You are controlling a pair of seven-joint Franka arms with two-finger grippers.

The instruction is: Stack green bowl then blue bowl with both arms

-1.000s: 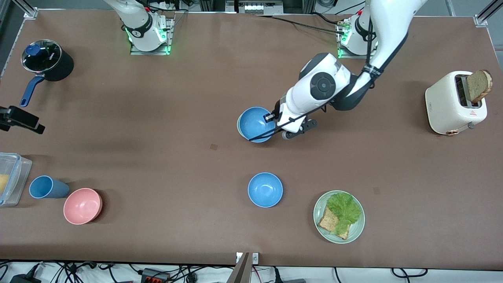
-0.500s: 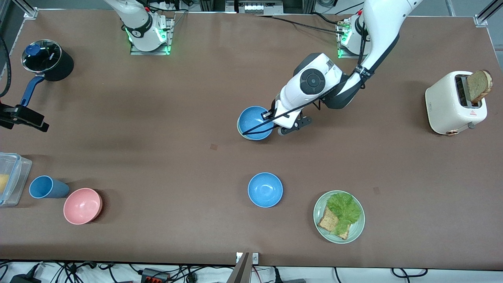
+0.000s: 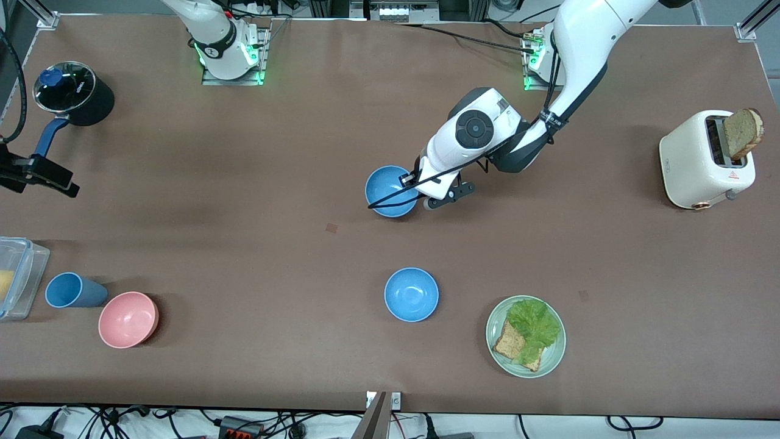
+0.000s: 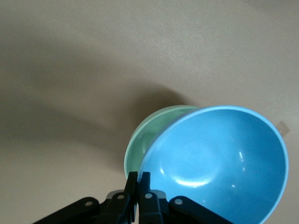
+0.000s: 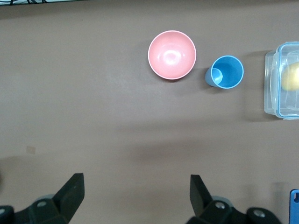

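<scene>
The blue bowl's bottom (image 4: 192, 156) is inside the pale green bowl's rim (image 4: 140, 126), just beyond the left gripper's fingers, so the left gripper should open.
My left gripper (image 3: 415, 183) is shut on the rim of a sky-blue bowl (image 3: 390, 191) near the table's middle. In the left wrist view its fingers (image 4: 132, 183) pinch the rim, and the blue bowl (image 4: 219, 163) sits tilted over the pale green bowl (image 4: 148, 136), covering most of it. I cannot tell whether the two touch. The green bowl is hidden under the blue one in the front view. A second blue bowl (image 3: 411, 294) stands alone nearer the front camera. My right gripper (image 5: 135, 183) is open and empty, high over the right arm's end of the table (image 3: 38, 174).
A pale-green plate (image 3: 551, 360) with lettuce and bread lies beside the second blue bowl. A pink bowl (image 3: 128, 319), a blue cup (image 3: 70, 290) and a clear container (image 3: 18, 277) stand at the right arm's end. A black pot (image 3: 73, 91) and a toaster (image 3: 707, 158) stand farther from the camera.
My left gripper has carried the blue bowl a little toward the right arm's end and the bases, covering the green rim in the front view. My right gripper has shifted slightly.
</scene>
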